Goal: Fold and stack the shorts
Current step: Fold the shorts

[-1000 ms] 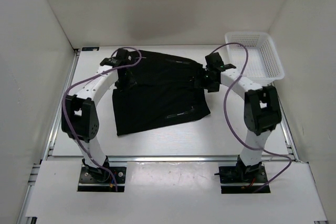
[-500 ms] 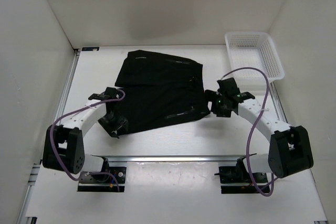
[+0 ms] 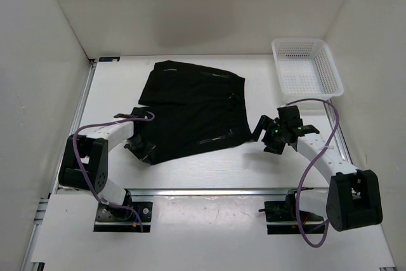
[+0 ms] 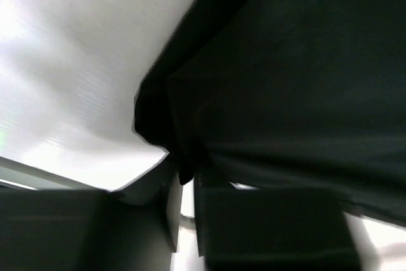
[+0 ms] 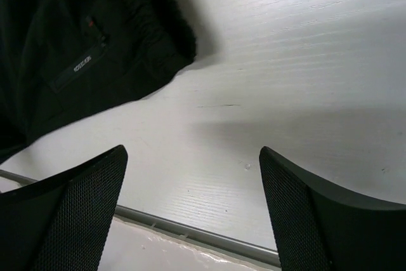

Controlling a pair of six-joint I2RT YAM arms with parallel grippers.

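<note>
My right gripper grabs the black shorts' free near corner (image 3: 247, 138) (image 5: 177, 65) next, opposite my left gripper's corner, to fold the near side of the shorts over.
The black shorts (image 3: 190, 106) lie spread flat on the white table, wider than the basket. My left gripper (image 3: 143, 148) is at their near left corner. In the left wrist view the fingers (image 4: 186, 185) stand almost together, with that corner of the shorts (image 4: 285, 61) pinched at their tips. My right gripper (image 3: 261, 136) is open and empty, low over bare table just right of the shorts' near right corner. In the right wrist view (image 5: 191, 153) that corner of the shorts (image 5: 63, 30) lies ahead and to the left.
A white mesh basket (image 3: 335, 80) stands at the far right corner. The metal rail of the table's near edge (image 3: 222, 190) runs just behind both grippers and also shows in the right wrist view (image 5: 190, 230). White walls enclose the table.
Both grippers have come back from the middle of the shorts' sides to their near corners. In the last half second the left elbow drew in and the right gripper shifted slightly right.
</note>
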